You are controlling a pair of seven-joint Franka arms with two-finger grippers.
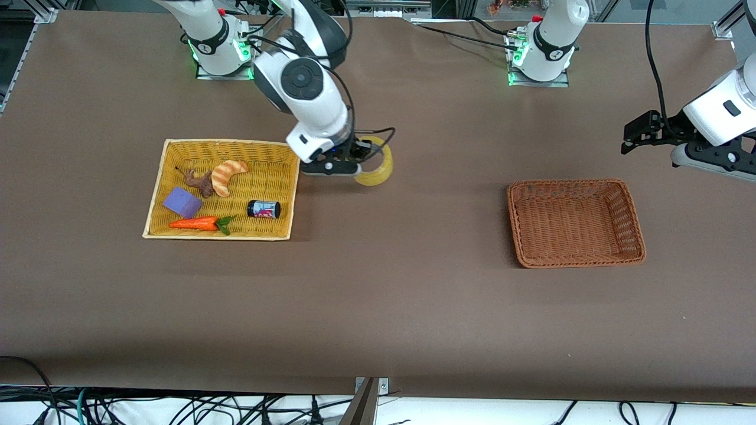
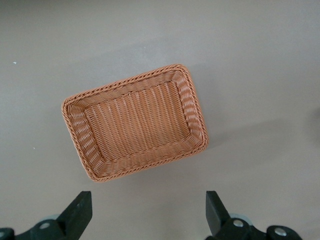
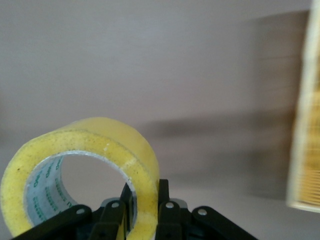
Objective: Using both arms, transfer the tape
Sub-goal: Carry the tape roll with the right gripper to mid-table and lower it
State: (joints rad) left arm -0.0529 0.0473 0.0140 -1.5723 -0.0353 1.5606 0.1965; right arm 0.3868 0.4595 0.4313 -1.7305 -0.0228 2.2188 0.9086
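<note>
My right gripper should stay closed on the tape and first lower it about 12 cm while moving about 9 cm toward the middle of the table. The tape is above the table in the wrist view, so it would fall if I opened now.
The tape [image 1: 378, 168], a translucent yellow ring with a pale core, is held by my right gripper [image 1: 361, 154] over the bare table beside the yellow basket [image 1: 171, 154]. In the right wrist view the fingers [image 3: 164, 192] clamp the wall of the tape [image 3: 100, 140], one inside the hole and one outside. My left gripper [image 1: 635, 134] is open and empty, up in the air at the left arm's end of the table beside the brown basket [image 1: 632, 212]. In the left wrist view its fingers [image 2: 216, 205] stand wide apart over the table by the brown basket [image 2: 197, 112].
The yellow basket holds an orange striped croissant toy [image 1: 227, 174], a brown toy [image 1: 201, 183], a purple block [image 1: 182, 202], a carrot toy [image 1: 198, 224] and a small black can [image 1: 263, 209]. The brown basket is empty.
</note>
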